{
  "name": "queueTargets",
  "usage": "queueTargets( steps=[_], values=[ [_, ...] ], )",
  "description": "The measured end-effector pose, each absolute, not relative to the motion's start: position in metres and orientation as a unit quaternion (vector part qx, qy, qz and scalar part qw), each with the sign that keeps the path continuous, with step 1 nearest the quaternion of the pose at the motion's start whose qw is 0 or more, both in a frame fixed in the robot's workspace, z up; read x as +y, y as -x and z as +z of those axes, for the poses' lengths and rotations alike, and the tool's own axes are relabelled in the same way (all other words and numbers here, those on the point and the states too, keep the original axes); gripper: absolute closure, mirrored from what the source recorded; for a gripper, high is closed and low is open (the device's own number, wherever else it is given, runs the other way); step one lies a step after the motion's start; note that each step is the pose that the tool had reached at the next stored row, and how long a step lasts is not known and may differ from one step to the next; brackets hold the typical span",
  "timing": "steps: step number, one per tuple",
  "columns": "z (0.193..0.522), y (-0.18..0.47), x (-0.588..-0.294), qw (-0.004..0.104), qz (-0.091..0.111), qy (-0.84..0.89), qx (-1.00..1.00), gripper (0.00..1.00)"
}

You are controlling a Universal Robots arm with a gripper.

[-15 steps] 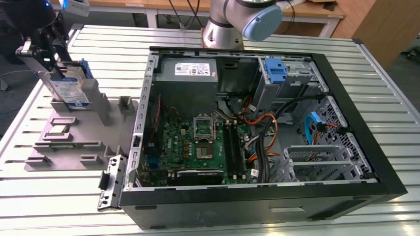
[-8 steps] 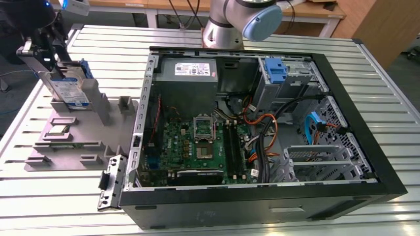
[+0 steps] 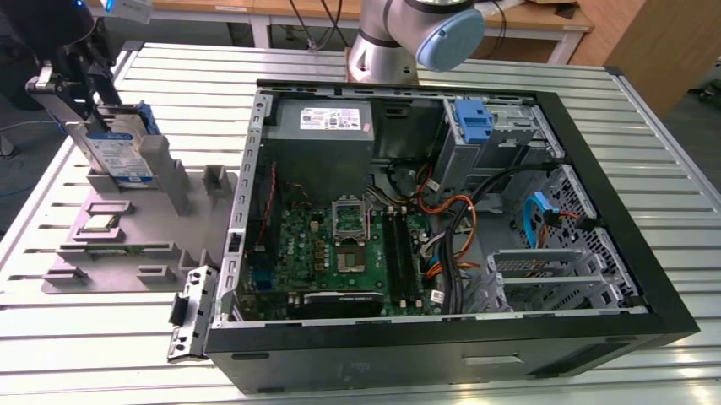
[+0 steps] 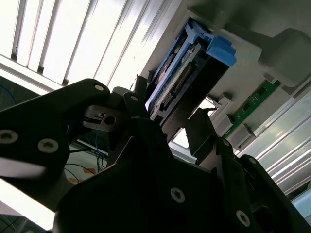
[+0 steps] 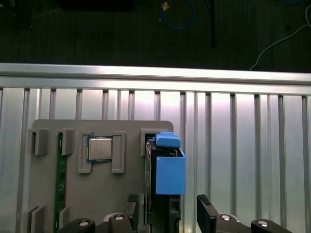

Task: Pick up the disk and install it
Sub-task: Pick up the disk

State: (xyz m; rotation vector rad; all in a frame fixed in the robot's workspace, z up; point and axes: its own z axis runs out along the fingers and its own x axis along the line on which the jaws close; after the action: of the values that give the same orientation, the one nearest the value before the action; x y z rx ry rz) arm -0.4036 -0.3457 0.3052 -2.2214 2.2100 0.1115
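Note:
I will next use my gripper to grab the disk by its raised upper end (image 3: 120, 121) and pick it up, since its lower end is down in the holder's slot (image 3: 133, 180).
The disk (image 3: 120, 154) is a silver drive with a blue-and-white label and a blue carrier frame. It stands on edge in a slot of the grey holder plate (image 3: 124, 253) at the exterior view's left. My gripper (image 3: 88, 114) hangs right over it, open. In the first wrist view the disk (image 5: 167, 174) lies between the two fingers of the gripper (image 5: 167, 216), with a gap on one side. The second wrist view looks along the disk (image 4: 187, 73), and the gripper (image 4: 170, 114) straddles its near end.
An open computer case (image 3: 664, 321) lies to the holder's right, with its motherboard, cables and a drive cage holding a blue bracket (image 3: 475, 122). The holder plate (image 5: 102, 194) also carries a processor chip (image 5: 99, 149) and a green memory stick (image 5: 60, 179). The arm's base (image 3: 389, 51) stands behind the case.

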Motion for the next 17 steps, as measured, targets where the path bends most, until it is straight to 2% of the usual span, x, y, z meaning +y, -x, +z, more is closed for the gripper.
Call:
queueTargets(
  steps=[17],
  values=[
    [0.3014, 0.4036, -0.3457, 0.003, 0.036, 0.708, 0.705, 0.42]
  ],
)
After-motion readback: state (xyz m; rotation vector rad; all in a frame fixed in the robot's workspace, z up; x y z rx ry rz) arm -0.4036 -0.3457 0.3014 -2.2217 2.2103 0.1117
